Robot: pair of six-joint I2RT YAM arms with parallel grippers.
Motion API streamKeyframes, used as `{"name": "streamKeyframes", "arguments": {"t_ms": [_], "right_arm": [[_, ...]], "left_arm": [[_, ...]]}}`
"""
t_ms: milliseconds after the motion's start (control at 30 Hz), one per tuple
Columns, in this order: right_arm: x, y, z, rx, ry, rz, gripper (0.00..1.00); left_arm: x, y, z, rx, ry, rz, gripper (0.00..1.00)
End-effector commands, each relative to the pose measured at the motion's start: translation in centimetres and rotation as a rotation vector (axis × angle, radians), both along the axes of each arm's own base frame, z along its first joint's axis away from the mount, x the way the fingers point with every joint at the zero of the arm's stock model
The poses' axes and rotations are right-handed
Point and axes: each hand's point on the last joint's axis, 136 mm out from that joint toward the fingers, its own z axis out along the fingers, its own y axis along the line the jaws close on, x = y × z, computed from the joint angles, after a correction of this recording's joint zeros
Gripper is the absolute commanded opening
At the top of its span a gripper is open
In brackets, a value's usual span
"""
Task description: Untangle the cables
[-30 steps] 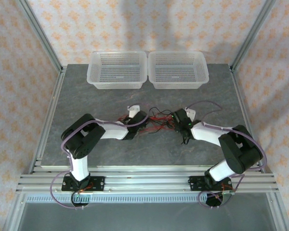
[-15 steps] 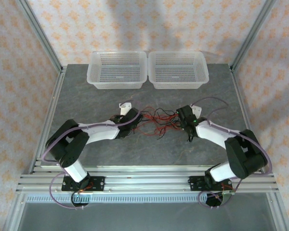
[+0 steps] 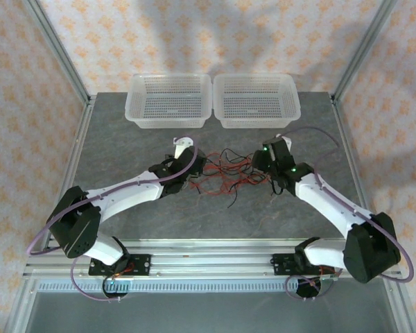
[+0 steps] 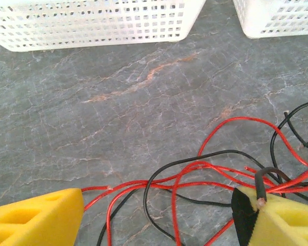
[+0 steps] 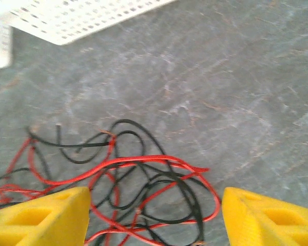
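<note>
The red cable needs to be grabbed next by my right gripper, alone and at its outer bend on the tangle's edge, so that I can untangle it.
The cables (image 3: 230, 175) are a loose tangle of thin red and black wires on the grey stone table (image 3: 125, 146), midway between my two grippers. My left gripper (image 3: 196, 166) sits at the tangle's left edge. In the left wrist view it (image 4: 156, 218) stands open, and crossing red and black cables (image 4: 146, 184) lie on the table between its yellow fingers (image 4: 36, 218). A black wire end rests against the right-hand finger. My right gripper (image 3: 262, 166) is at the tangle's right edge. It (image 5: 154, 218) is open above looped cables (image 5: 139, 160), holding nothing.
Two white mesh baskets (image 3: 170, 118) (image 3: 256, 118) stand side by side at the table's far edge, beyond the tangle. Purple arm cables trail along both arms. Metal frame posts rise at the back corners, and patterned walls enclose the cell.
My right gripper has opened and risen with its arm stretched out. The left gripper opened wider as its arm extended. The tangle now lies spread wider on the table.
</note>
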Motion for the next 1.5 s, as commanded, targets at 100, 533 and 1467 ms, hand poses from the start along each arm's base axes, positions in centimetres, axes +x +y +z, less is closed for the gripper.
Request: {"name": "streamKeyframes", "arguments": {"t_ms": [100,533,1467], "right_arm": [[-1.2,3.1,2.3,0.203,-0.007,0.075,0.69],[-4.8,8.6,-3.2,0.34,0.118,0.057,0.59],[-2.5,9.7,-6.0,0.332,0.126,-0.007,0.0]], "left_arm": [[-1.1,0.1,1.4,0.004,0.023,-0.024,0.89],[-2.4,-2.8,4.3,-0.166,-0.011,-0.169,1.0],[-4.2,-2.7,6.5,-0.469,-0.142,-0.287,0.97]]}}
